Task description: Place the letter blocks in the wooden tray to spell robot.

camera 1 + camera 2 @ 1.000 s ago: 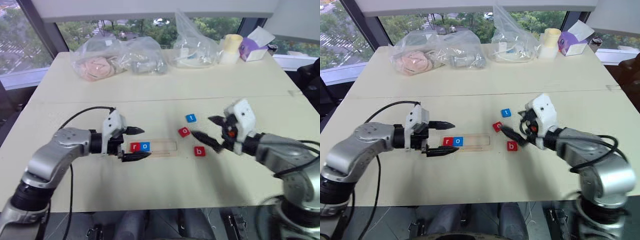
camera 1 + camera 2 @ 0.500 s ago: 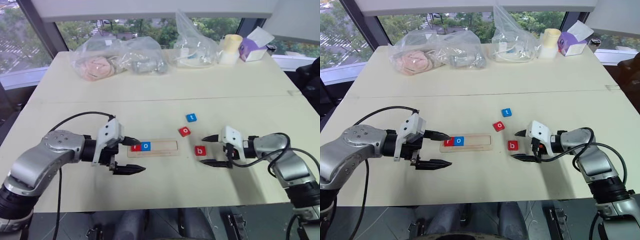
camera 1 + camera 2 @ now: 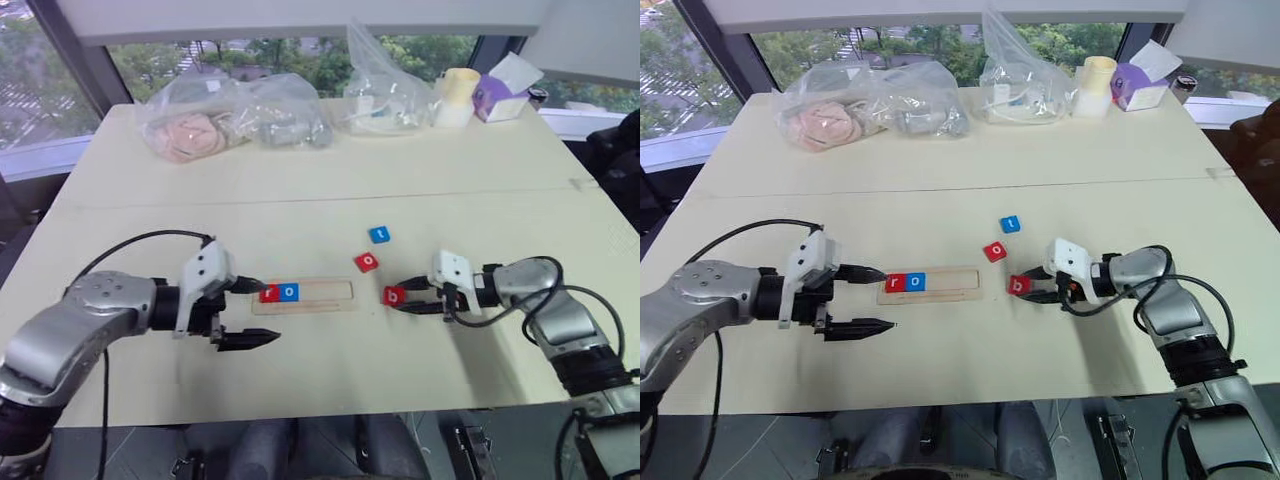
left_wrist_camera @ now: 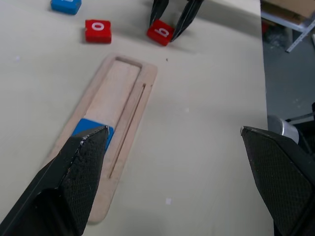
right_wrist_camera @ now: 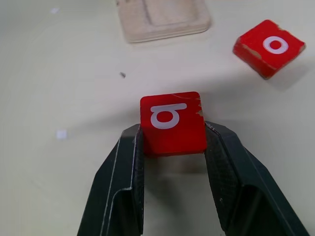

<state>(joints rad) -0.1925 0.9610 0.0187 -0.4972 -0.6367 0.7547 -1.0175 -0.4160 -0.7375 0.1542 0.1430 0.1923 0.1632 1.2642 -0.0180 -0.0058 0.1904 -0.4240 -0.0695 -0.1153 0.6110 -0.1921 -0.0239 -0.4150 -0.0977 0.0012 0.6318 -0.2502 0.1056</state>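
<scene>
The red b block is short of the wooden tray in the right wrist view. The block stays held in my right gripper from here until it reaches the tray.
The wooden tray [image 3: 318, 297] lies mid-table with a red r block [image 3: 270, 293] and a blue o block [image 3: 290, 292] at its left end. Just off the tray's right end, my right gripper [image 3: 398, 297] is shut on the red b block [image 5: 172, 123], which is lifted just off the table. Beyond it lie a red o block [image 3: 367, 262] and a blue t block [image 3: 380, 235]. My left gripper [image 3: 265, 313] stands open at the tray's left end, one finger by the r block, nothing between its fingers.
Clear plastic bags [image 3: 235, 115] with soft items line the table's far side, along with another bag [image 3: 385, 95], a pale cup [image 3: 455, 95] and a purple-and-white box [image 3: 505, 90]. A black cable [image 3: 140, 245] loops over my left arm.
My right gripper came down from near the red o block, stood open around the b block, and has now shut on it. My left gripper drew back a little to the left.
</scene>
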